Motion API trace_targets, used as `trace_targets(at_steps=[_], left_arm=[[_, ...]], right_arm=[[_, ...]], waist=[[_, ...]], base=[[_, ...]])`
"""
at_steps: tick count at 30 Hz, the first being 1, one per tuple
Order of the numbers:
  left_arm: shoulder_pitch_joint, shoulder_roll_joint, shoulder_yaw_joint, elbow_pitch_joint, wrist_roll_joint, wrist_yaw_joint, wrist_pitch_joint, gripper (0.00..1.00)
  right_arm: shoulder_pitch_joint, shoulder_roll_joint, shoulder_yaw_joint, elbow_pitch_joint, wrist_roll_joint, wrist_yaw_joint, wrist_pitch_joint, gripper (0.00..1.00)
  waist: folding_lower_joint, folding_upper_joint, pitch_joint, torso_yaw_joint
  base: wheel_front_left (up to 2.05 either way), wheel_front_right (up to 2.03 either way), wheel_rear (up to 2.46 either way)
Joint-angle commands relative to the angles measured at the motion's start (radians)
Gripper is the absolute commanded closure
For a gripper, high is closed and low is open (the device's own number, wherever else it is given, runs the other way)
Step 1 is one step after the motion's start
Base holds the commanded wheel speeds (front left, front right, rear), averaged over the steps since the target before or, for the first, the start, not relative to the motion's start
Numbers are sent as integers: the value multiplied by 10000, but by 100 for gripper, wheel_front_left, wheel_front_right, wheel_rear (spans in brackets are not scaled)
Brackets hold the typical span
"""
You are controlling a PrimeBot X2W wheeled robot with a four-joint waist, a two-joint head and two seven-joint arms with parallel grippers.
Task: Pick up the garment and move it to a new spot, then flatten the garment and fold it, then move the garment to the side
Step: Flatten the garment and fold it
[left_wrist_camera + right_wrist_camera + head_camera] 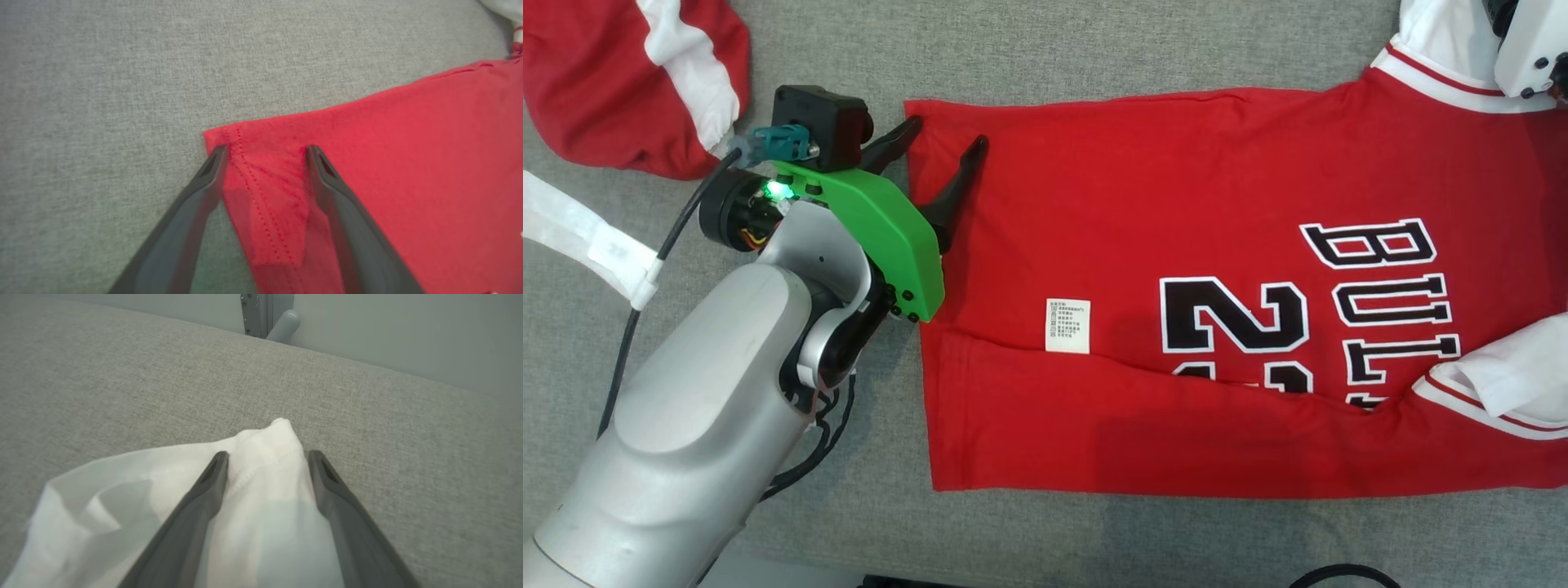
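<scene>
My left gripper should next grab the jersey's stitched hem corner (916, 109) to fold over the jersey's lettering side (1307, 304).
The garment (1176, 204) is a red jersey with black-and-white lettering and white sleeves, spread across the grey cushion (1029, 49). Its near long edge is folded over, and a white care tag (1067, 326) shows at the fold. My left gripper (948, 132) stands open at the garment's far left hem corner (229, 139). One fingertip is just inside the cloth edge and the other is farther in over the red fabric. My right gripper (268, 454) is open too, its fingers astride a white sleeve (261, 445). A pale part of the right arm (1523, 49) shows at the top right.
Another red and white garment (629, 82) lies bunched at the far left. A white strap (580, 233) and a black cable (645, 278) run beside my left arm. Beyond the cushion's far edge stand a wall and a metal post (265, 312).
</scene>
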Motion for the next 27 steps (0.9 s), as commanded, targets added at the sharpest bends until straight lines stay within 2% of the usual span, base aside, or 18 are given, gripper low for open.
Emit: trace_targets(at_steps=[1,2,4,5,6,14,16,17,18,20,23,27], left_arm=[[171,255,-111,420,9,153,324,0],[193,247,-161,462,-29,100,371,0],[186,202,-163,553,-73,131,395,0],[145,219,-134,617,-26,198,325,0],[125,200,-69,665,-36,230,275,0],[-69,377,168,982,-242,246,290,0],[8,267,84,1066,-384,64,482,0],[74,181,53,1108,-474,-24,557,25],[154,89,-15,1174,-590,-147,630,61],[281,-27,-159,1298,-694,-331,633,100],[419,-217,-249,1322,-846,-628,561,100],[515,-80,-244,1226,-862,-876,358,100]], right_arm=[[305,-113,223,357,159,-32,209,17],[325,-95,325,362,268,-30,246,57],[319,-100,507,372,400,-27,243,73],[335,-96,612,376,486,-27,265,90],[347,-106,705,372,561,-27,276,100],[275,-231,1162,254,1129,-25,249,100],[244,-266,1259,192,1257,-26,99,100],[231,-270,1304,196,1316,-24,29,100],[224,-258,1361,196,1378,-24,-35,100],[230,-239,1483,186,1490,-22,-150,100],[242,-304,1629,149,1629,-18,-269,100],[230,-417,1768,41,1828,-19,-587,100]], waist=[[0,120,-23,-72],[0,120,-32,-93],[0,120,-34,-128],[0,120,-45,-144],[0,120,-58,-160],[0,120,-120,-254],[0,120,-146,-297],[0,120,-164,-324],[0,120,-194,-356],[0,120,-267,-422],[0,120,-371,-500],[0,120,-585,-601]], base=[[0,0,0],[0,0,0],[0,0,0],[0,0,0],[0,0,0],[0,0,0],[0,0,0],[0,0,0],[0,0,0],[0,0,0],[0,0,0],[0,0,0]])
